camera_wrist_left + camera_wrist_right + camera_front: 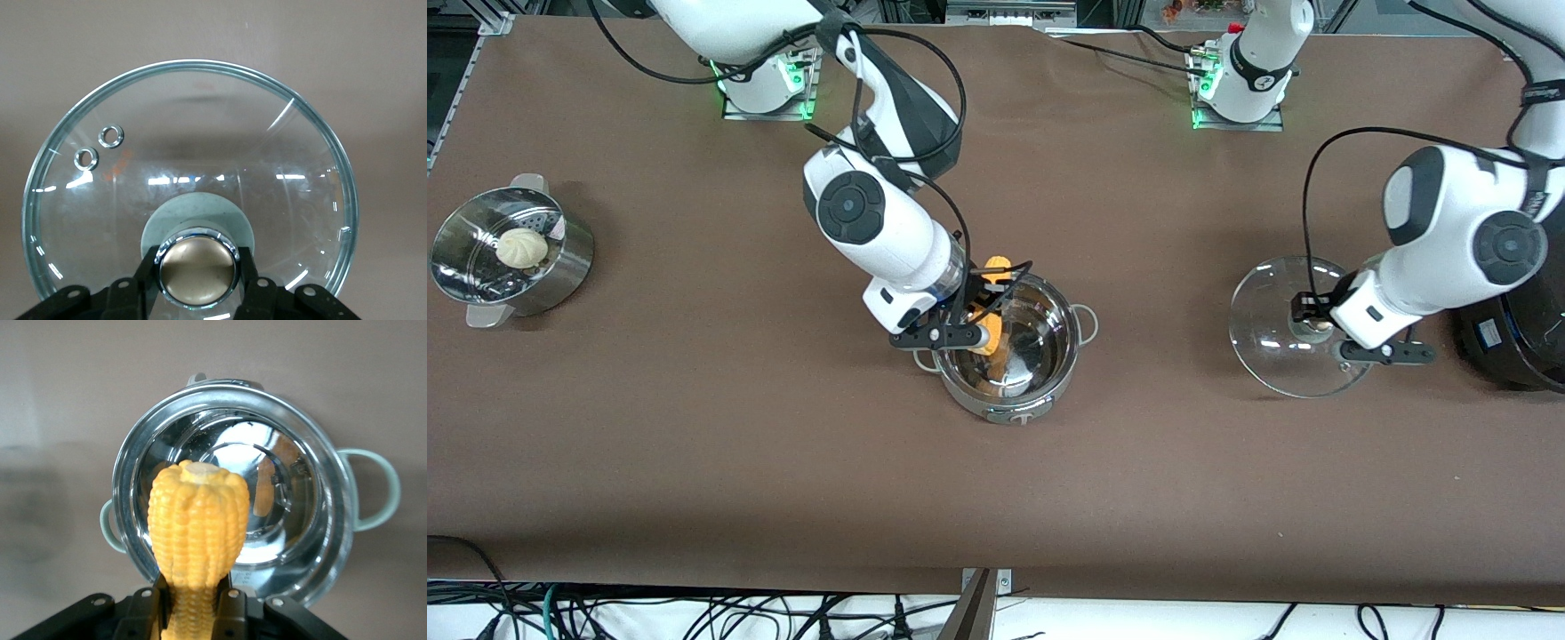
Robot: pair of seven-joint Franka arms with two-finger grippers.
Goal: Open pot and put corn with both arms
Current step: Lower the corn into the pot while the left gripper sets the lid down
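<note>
My left gripper needs to lower the lid before it opens, because the glass lid's lower edge [1302,396] hangs above the table and the lid would drop if I let go now.
The steel pot [1040,356] stands open in the middle of the table; it also shows in the right wrist view [313,520]. My right gripper [984,327] is shut on the yellow corn [996,342] and holds it over the pot's mouth; the cob [198,520] sits between the fingers in the right wrist view. The glass lid [1272,293] is off the pot, toward the left arm's end of the table. My left gripper [1319,327] is shut on its tan knob [197,268], with the lid's glass [200,147] spread beneath it.
A steel steamer basket [569,267] with a white bun [521,248] stands at the right arm's end of the table. A large black cooker [1516,342] stands beside the lid at the left arm's end.
</note>
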